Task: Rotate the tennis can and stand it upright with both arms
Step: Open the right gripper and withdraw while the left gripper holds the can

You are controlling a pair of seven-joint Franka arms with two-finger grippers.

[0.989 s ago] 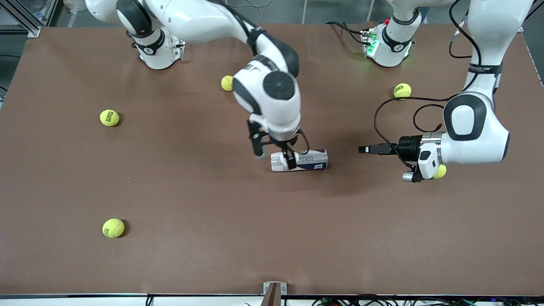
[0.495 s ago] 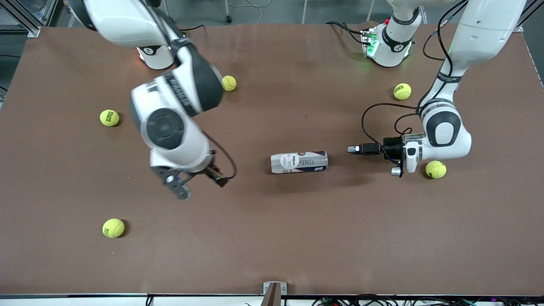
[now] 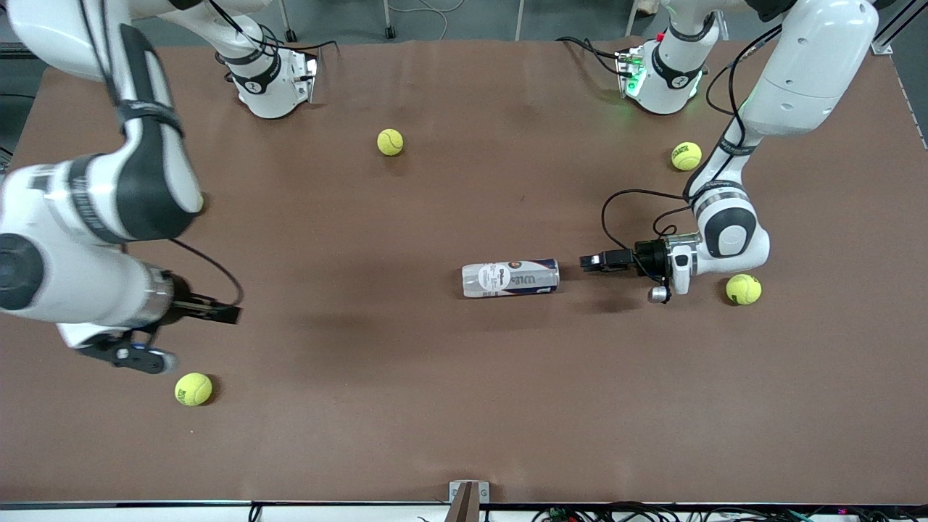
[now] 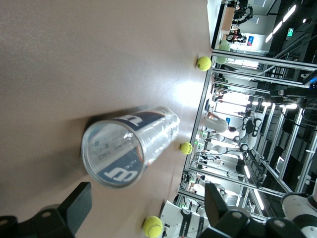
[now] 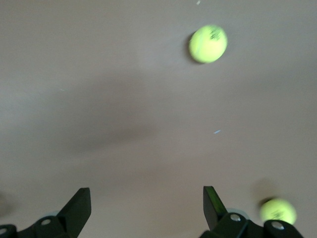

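Note:
The tennis can should next be grabbed with my left gripper by its open end's rim (image 3: 557, 274). The tennis can's base (image 3: 465, 281) is then free to stand upright.
The tennis can (image 3: 510, 278) lies on its side mid-table, a clear tube with a white and dark-blue label. My left gripper (image 3: 589, 262) is low and level, pointing at the can's end that faces the left arm's end of the table, a short gap away. In the left wrist view the can (image 4: 130, 148) shows end-on just ahead of my open left gripper (image 4: 147, 208), which holds nothing. My right gripper (image 3: 230, 314) is over bare table toward the right arm's end, away from the can. The right wrist view shows it (image 5: 145, 208) open and empty.
Tennis balls lie around: one (image 3: 743, 288) beside the left wrist, one (image 3: 686, 156) near the left base, one (image 3: 390, 142) mid-table near the bases, and one (image 3: 193, 389) under the right hand. The right wrist view shows two balls (image 5: 208, 43) (image 5: 277, 211).
My right gripper has left the can and swung away toward the right arm's end of the table. My left gripper has moved closer to the can's end. The can has stayed put.

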